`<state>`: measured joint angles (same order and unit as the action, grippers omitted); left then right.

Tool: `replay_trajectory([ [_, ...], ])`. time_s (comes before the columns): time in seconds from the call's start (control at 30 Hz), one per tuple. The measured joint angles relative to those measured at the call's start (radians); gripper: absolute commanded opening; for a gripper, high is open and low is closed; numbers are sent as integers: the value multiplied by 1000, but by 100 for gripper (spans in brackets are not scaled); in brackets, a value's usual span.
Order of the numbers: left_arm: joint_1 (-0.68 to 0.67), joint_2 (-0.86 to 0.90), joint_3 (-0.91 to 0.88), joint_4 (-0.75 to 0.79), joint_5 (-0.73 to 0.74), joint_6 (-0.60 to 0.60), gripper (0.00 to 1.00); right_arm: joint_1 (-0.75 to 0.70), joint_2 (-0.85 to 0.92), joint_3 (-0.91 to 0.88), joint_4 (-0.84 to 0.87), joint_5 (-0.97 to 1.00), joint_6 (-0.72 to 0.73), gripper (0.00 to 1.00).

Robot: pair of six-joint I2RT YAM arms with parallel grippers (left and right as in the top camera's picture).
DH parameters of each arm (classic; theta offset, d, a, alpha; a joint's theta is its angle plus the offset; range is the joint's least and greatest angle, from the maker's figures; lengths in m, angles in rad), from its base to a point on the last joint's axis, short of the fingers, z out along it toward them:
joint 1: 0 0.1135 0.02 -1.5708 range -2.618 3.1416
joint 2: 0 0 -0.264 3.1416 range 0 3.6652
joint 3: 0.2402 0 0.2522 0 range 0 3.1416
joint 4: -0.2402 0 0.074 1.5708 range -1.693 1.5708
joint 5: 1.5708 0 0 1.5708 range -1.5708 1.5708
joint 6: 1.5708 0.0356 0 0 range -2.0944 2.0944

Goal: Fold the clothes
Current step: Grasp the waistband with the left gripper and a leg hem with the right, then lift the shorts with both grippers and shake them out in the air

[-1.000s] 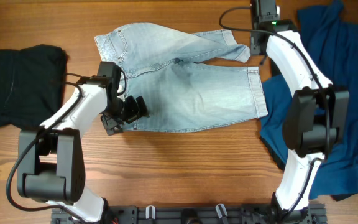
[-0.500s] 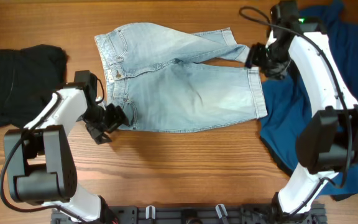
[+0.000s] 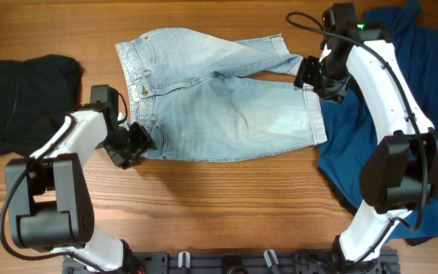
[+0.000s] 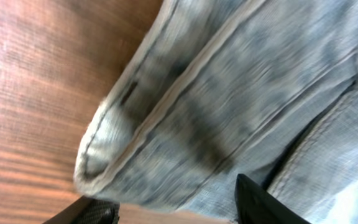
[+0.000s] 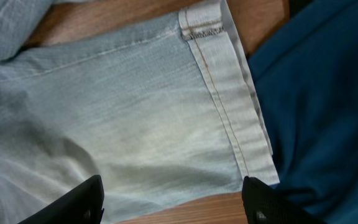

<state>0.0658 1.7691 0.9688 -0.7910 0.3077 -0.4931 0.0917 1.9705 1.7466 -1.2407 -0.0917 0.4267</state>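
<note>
My left gripper grabs the waistband's near corner next, to stretch the pale denim shorts point(image 3: 219, 106) hem-to-waist and spread them for folding.
The pale denim shorts point(image 3: 219, 106) lie flat mid-table, waistband to the left, legs to the right. My left gripper point(image 3: 133, 144) is open at the waistband's near corner. In the left wrist view that corner point(image 4: 185, 118) lies just ahead of the spread fingers point(image 4: 179, 210). My right gripper point(image 3: 311, 77) is open over the near leg's hem, next to the gap between the legs. The right wrist view shows the hem point(image 5: 229, 106) ahead of the partly open fingers point(image 5: 176, 204). A black garment point(image 3: 25, 103) lies far left and a navy garment point(image 3: 401, 114) far right.
The navy garment point(image 5: 322, 93) touches the shorts' hem on the right and lies under the right arm's base. Bare wooden table point(image 3: 226, 198) runs along the front. A black rail point(image 3: 234, 262) lines the near edge.
My left gripper drew back left off the shorts, then edged back to the waistband corner. My right gripper moved from the far edge to the near leg's hem.
</note>
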Motion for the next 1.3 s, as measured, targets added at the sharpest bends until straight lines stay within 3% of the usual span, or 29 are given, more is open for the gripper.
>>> replay_trajectory([
  [0.1,0,-2,-2,80,-7,-33,4,0,0,0,-35,-2,21,76],
  [0.23,1,-3,-8,108,-18,-60,4,0,-1,-50,-79,-32,125,77],
  [0.3,8,-3,-3,37,-19,-59,4,0,-6,-141,-58,-69,177,76],
  [0.53,185,-39,-14,-127,-46,-13,4,0,-225,-617,238,-200,315,72],
  [0.63,187,-45,-15,-129,-55,1,4,4,-258,-747,385,-213,392,69],
  [0.8,182,-45,-16,-129,-60,2,4,11,-275,-885,484,-257,470,64],
  [0.83,182,-45,-16,-130,-60,2,4,11,-282,-893,502,-260,484,50],
  [0.87,182,-45,-16,-131,-60,3,4,10,-284,-897,513,-264,497,16],
  [0.9,182,-45,-16,-135,-60,10,4,11,-287,-901,540,-264,505,4],
  [1.07,182,-72,-3,-201,-60,50,4,-18,-286,-888,589,-230,464,4],
  [1.17,179,-122,254,-374,-32,89,4,-111,-334,-644,500,-277,302,4],
  [1.3,161,-166,657,-370,52,114,4,-115,-463,-321,389,-277,137,4],
])
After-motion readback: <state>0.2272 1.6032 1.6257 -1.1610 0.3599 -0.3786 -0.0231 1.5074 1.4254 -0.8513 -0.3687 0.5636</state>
